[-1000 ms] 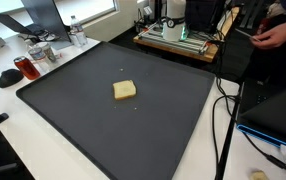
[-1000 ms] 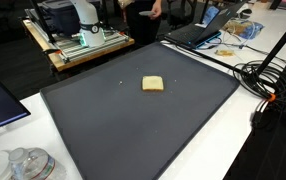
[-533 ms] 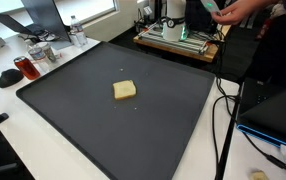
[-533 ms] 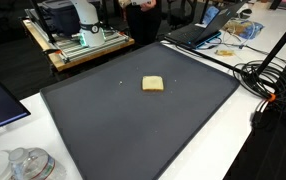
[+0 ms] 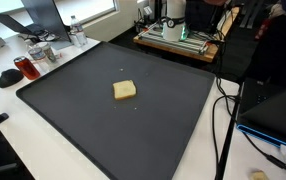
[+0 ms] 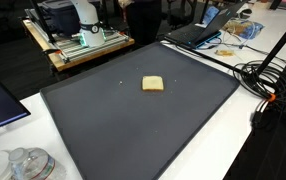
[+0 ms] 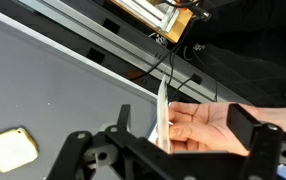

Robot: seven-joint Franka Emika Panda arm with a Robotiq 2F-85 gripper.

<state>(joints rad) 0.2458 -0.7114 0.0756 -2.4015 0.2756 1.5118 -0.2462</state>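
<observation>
The thin white flat item [image 7: 163,119] is edge-on between my gripper's fingers, so it is now time to close. Closing now would catch the item.
In the wrist view my gripper [image 7: 186,125] is open, its two dark fingers [image 7: 248,127] spread wide. Between them a person's bare hand [image 7: 211,124] holds a thin white flat item [image 7: 164,112], seen edge-on; I cannot tell what it is, and the fingers do not touch it. A pale yellow square piece [image 7: 10,150] lies on the dark grey mat [image 7: 53,90] below and to the left. Both exterior views show that square [image 5: 125,90] [image 6: 154,84] alone near the mat's middle; the gripper does not appear in them.
A wooden cart with equipment [image 5: 178,35] [image 6: 78,40] stands behind the mat. A person in dark clothes [image 5: 273,40] [image 6: 143,18] is at the far edge. Cables [image 6: 268,75] and a laptop [image 6: 198,33] lie beside the mat; plastic bottles sit on the white table.
The person's hand, raised at the top of an exterior view half a second ago, has left that view. The yellow square has not moved.
</observation>
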